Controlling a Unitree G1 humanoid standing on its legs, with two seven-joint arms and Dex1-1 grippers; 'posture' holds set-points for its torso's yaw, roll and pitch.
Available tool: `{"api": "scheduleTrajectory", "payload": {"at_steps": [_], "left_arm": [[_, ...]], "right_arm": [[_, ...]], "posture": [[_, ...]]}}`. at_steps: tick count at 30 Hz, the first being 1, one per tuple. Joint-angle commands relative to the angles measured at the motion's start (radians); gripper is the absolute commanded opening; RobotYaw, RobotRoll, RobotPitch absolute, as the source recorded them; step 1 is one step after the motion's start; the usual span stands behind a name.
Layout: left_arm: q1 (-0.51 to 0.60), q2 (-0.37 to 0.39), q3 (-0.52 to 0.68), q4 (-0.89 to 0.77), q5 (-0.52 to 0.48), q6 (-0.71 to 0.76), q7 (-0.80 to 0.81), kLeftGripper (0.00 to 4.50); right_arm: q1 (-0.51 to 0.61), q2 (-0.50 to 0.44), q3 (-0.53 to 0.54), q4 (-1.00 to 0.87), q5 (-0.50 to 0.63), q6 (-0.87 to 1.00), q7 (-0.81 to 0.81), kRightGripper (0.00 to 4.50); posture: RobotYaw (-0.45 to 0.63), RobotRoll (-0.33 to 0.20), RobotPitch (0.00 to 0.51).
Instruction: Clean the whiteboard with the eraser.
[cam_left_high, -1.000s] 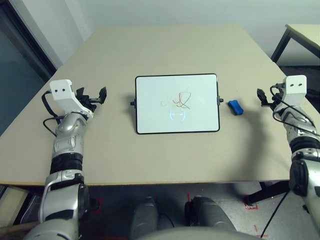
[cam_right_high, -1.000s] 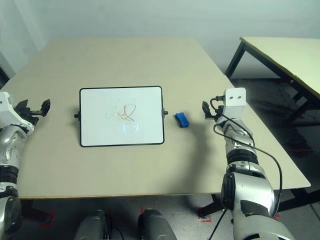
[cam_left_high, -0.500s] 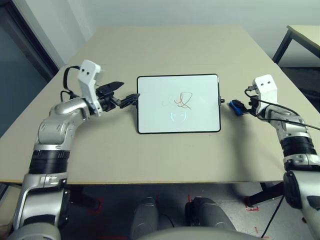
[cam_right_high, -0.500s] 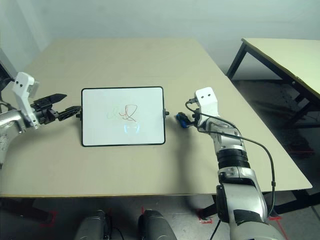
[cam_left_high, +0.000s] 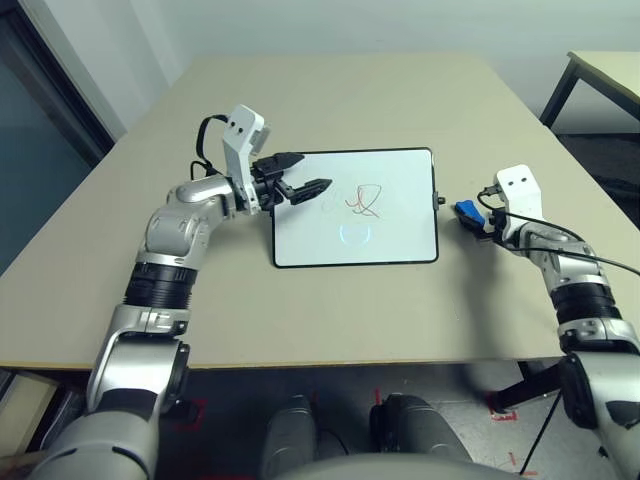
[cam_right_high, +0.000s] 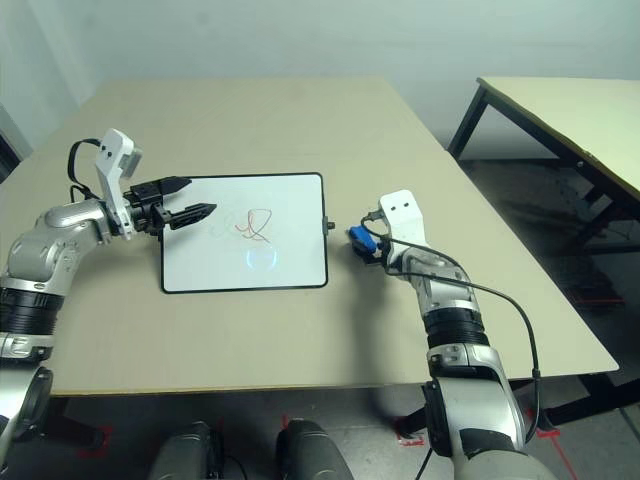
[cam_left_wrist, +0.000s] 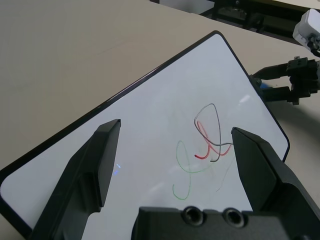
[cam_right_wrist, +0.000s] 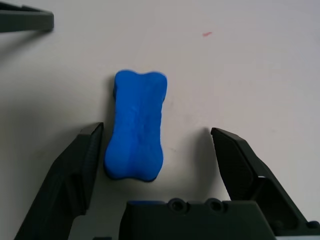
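The blue eraser should wipe the scribbles off the whiteboard (cam_left_high: 390, 235), so my right gripper needs to grab it next by its near end (cam_left_high: 469, 212).
The whiteboard (cam_left_high: 390, 235) lies flat mid-table, black-framed, with red, black and green scribbles (cam_left_wrist: 205, 145) near its centre. My left gripper (cam_left_high: 310, 185) hovers open over the board's left part, fingers (cam_left_wrist: 102, 160) pointing toward the scribbles. The blue eraser (cam_left_high: 466, 211) lies on the table just right of the board's right edge. My right gripper (cam_right_wrist: 156, 131) is open and straddles the eraser (cam_right_wrist: 136, 131). The eraser sits close to one finger (cam_right_wrist: 82, 167), with a gap to the other.
The tan table (cam_left_high: 330, 310) has bare room in front of and behind the board. A second table (cam_right_high: 570, 110) stands off to the right across a gap. The near table edge runs below both forearms.
My left gripper swung right from beside the board to above its left part. My right gripper moved further in around the eraser. The board and eraser have not moved.
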Motion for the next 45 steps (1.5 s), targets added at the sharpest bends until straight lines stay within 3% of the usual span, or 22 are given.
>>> {"api": "scheduleTrajectory", "payload": {"at_steps": [1,9,11,18,28,31,35,40,45], "left_arm": [[0.004,0.003,-0.015,0.000,0.017,0.003,-0.017,4.50],[0.038,0.031,-0.020,-0.044,0.020,0.036,-0.042,4.50],[0.053,0.048,-0.027,-0.074,0.018,0.058,-0.058,4.50],[0.079,0.091,-0.037,-0.130,0.020,0.087,-0.093,4.50],[0.053,0.094,-0.049,-0.114,0.033,0.084,-0.111,4.50],[0.045,0.092,-0.058,-0.117,0.036,0.088,-0.117,4.50],[0.044,0.093,-0.059,-0.129,0.033,0.098,-0.116,4.50],[0.060,0.097,-0.060,-0.152,0.030,0.113,-0.113,4.50],[0.066,0.100,-0.056,-0.168,0.026,0.129,-0.109,4.50]], "right_arm": [[0.019,0.015,0.009,-0.020,-0.005,0.026,-0.001,3.60],[0.011,0.008,-0.003,-0.026,-0.014,0.037,-0.022,1.00],[-0.009,-0.007,-0.019,-0.038,-0.010,0.030,-0.031,0.69],[-0.090,-0.021,0.002,-0.239,0.026,0.135,0.014,0.64],[-0.105,-0.026,0.278,-0.651,0.076,0.446,0.212,0.64],[-0.100,-0.035,0.413,-0.641,0.018,0.411,0.247,0.64],[-0.085,-0.042,0.507,-0.601,-0.036,0.384,0.258,0.64],[-0.070,-0.051,0.575,-0.548,-0.105,0.358,0.263,0.64],[-0.088,-0.026,0.567,-0.511,-0.131,0.351,0.255,0.64]], "posture": [[-0.07,0.000,0.000],[-0.06,0.000,0.000],[-0.06,0.000,0.000],[-0.08,0.000,0.000],[-0.10,0.000,0.000],[-0.10,0.000,0.000],[-0.09,0.000,0.000],[-0.08,0.000,0.000],[-0.07,0.000,0.000]]}}
